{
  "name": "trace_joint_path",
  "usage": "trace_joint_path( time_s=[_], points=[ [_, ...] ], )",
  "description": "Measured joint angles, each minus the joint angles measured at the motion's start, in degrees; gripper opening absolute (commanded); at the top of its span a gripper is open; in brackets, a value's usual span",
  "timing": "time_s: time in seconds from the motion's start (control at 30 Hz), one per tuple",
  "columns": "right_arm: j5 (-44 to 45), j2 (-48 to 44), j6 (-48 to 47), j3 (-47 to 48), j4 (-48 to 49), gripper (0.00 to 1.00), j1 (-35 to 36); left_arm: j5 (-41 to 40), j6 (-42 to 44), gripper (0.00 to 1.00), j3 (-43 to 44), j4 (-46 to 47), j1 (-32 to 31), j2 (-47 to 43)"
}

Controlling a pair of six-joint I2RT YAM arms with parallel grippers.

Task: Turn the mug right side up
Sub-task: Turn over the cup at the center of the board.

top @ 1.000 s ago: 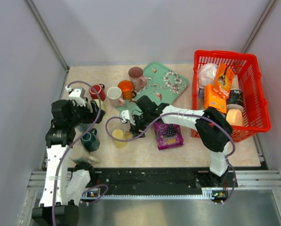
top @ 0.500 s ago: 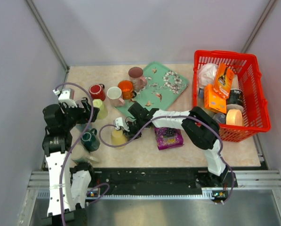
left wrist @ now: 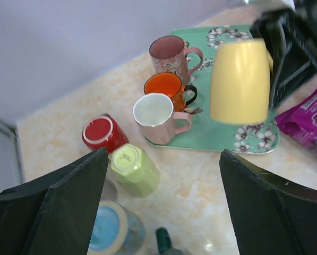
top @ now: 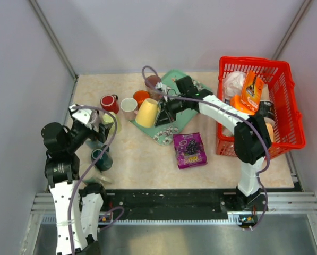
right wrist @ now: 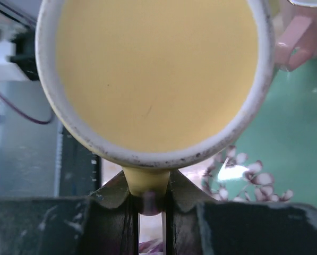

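I will set the mug upright, so my left gripper will take the yellow mug's rim point(top: 138, 122) point(left wrist: 221, 116) opposite the handle my right gripper holds, which leaves the mug's base free.
The yellow mug point(top: 147, 112) hangs tilted in the air over the near-left corner of the green tray point(top: 189, 99). My right gripper point(top: 162, 113) is shut on its handle from the right. In the right wrist view one round end of the mug point(right wrist: 153, 69) fills the frame, and the handle point(right wrist: 147, 187) is pinched between the fingers of the right gripper point(right wrist: 147, 197). The left wrist view shows the mug point(left wrist: 239, 79) above the tray point(left wrist: 222, 135). My left gripper point(top: 94, 125) point(left wrist: 163, 159) stands open at the left, holding nothing, above a lime mug point(left wrist: 134, 170).
Red point(top: 109, 102), white point(top: 129, 108), orange point(top: 142, 98) and pink point(top: 153, 83) mugs stand behind the held mug. A dark green mug point(top: 101, 159) is near the left arm. A purple packet point(top: 190, 150) lies in the middle, and a full red basket point(top: 291, 135) stands at the right.
My right gripper has shut on the yellow mug's handle and lifted it from the table up and back over the tray. The left arm has risen.
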Motion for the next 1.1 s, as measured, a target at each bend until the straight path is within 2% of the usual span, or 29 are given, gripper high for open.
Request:
trace_joint_path(
  time_s=[0.13,0.2,0.23,0.37,0.43,0.6,0.8,0.87,0.9,0.93,0.97,1.1],
  points=[
    [-12.0,-1.5,16.0,0.4,7.7,0.0,-3.5,7.7,14.4,0.91,1.2,1.6,-0.8,2.0],
    [-18.3,-2.0,34.3,-4.1,25.3,0.0,-3.3,11.4,21.9,0.9,2.1,2.1,-1.9,3.6],
    [-20.1,-2.2,39.9,-5.7,30.9,0.0,-3.0,12.7,25.5,0.89,2.4,2.4,-2.8,4.3],
    [-26.1,-2.2,58.1,-8.1,43.4,0.0,-2.1,15.7,39.9,0.88,2.3,4.2,-9.7,5.1],
    [-27.4,-2.2,62.2,-8.1,46.6,0.0,-1.9,15.6,43.5,0.86,1.2,6.3,-12.9,5.1],
    [-29.6,-2.4,67.8,-8.1,50.0,0.0,-1.9,14.5,46.5,0.72,-0.5,10.6,-21.2,6.8],
    [-30.1,-2.5,70.4,-8.1,49.4,0.0,-1.9,4.7,46.2,0.52,-7.3,22.5,-30.4,9.6],
    [-30.0,-2.4,71.0,-8.1,48.5,0.0,-2.1,1.4,46.4,0.37,-8.1,26.0,-32.0,11.4],
    [-29.9,-2.3,71.3,-8.1,48.2,0.0,-2.2,0.0,46.2,0.28,-8.3,27.4,-32.3,12.2],
    [-29.9,-2.3,71.5,-8.1,47.9,0.0,-2.2,-0.9,46.2,0.14,-8.6,28.7,-32.5,12.6],
    [-29.5,-2.3,71.7,-8.1,47.6,0.07,-2.1,-2.2,46.0,0.0,-8.9,29.9,-32.8,12.9],
    [-27.1,-2.1,74.6,-8.0,48.1,0.29,-1.9,-7.9,45.6,0.0,-9.6,35.6,-34.4,13.6]
  ],
)
